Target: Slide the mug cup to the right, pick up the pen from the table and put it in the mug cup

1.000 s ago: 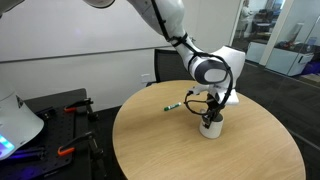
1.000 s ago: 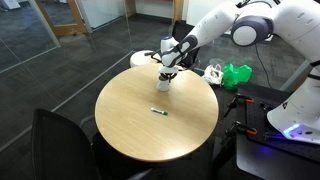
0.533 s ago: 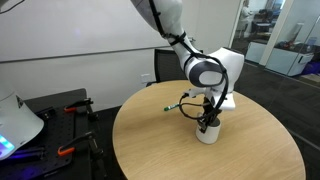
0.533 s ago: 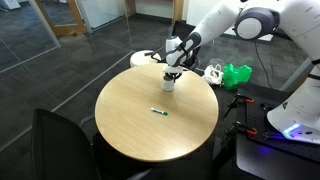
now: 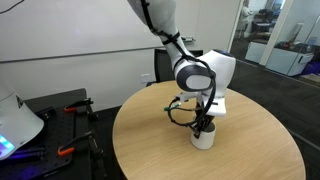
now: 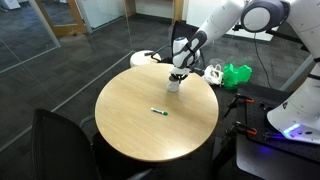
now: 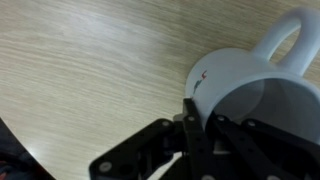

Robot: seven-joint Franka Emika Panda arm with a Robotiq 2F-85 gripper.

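The mug cup (image 5: 203, 139) is short of its place nearer the table's edge, so if I opened now, it would end on flat table too early. My gripper needs to move the mug cup about 10 cm back toward my base first, then open to let go.
The white mug cup (image 5: 203, 139) stands upright on the round tan table (image 5: 150, 150); it also shows in the exterior view (image 6: 174, 85) near the far edge of the table (image 6: 130, 125). My gripper (image 5: 204, 126) (image 6: 177, 74) comes down from above and is shut on the mug's rim. In the wrist view one finger (image 7: 190, 120) is outside the wall and the other inside the mug cup (image 7: 240, 80), whose handle points up and right. The green pen (image 6: 158, 110) lies flat near the table's middle, apart from the mug. Its green end shows beside the gripper in the exterior view where the arm stands in front.
A white object (image 6: 143, 58) sits at the table's far edge and a green bag (image 6: 237, 73) lies beyond it. A black chair (image 6: 60, 140) stands at the near side. A black bench with tools (image 5: 60, 110) is beside the table.
The gripper has slid the mug cup across the table, rightward in the view with the green bag and toward the camera in the other. The pen has not moved.
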